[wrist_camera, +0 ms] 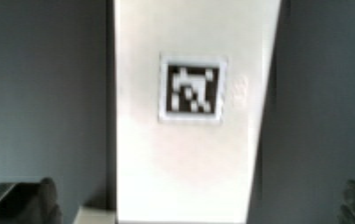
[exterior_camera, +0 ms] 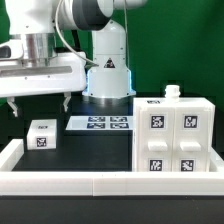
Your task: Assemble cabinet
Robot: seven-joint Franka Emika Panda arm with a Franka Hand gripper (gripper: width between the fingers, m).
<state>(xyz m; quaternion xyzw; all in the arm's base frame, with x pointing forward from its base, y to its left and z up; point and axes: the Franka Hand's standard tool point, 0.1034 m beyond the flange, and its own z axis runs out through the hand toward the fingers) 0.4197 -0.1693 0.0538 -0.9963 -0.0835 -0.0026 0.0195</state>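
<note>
The gripper picks up the block by its long sides next, to fit the white panel block [exterior_camera: 42, 134] onto the cabinet body [exterior_camera: 175, 138].
The large white cabinet body [exterior_camera: 175, 138] stands at the exterior view's right, with several tags on its front and a small peg on top. A smaller white panel block [exterior_camera: 42, 134] with two tags lies on the table at the left. My gripper [exterior_camera: 41, 103] hangs open a little above this block, its dark fingers wide apart and empty. In the wrist view the panel block [wrist_camera: 193, 110] fills the middle as a long white slab with one tag. It lies between my gripper's [wrist_camera: 192, 208] two fingertips [wrist_camera: 23, 202], which show only at the frame's edges.
The marker board [exterior_camera: 100, 123] lies flat on the table between the block and the cabinet body, in front of the robot's base [exterior_camera: 107, 82]. A low white border rail [exterior_camera: 90, 181] runs along the table's front and left side.
</note>
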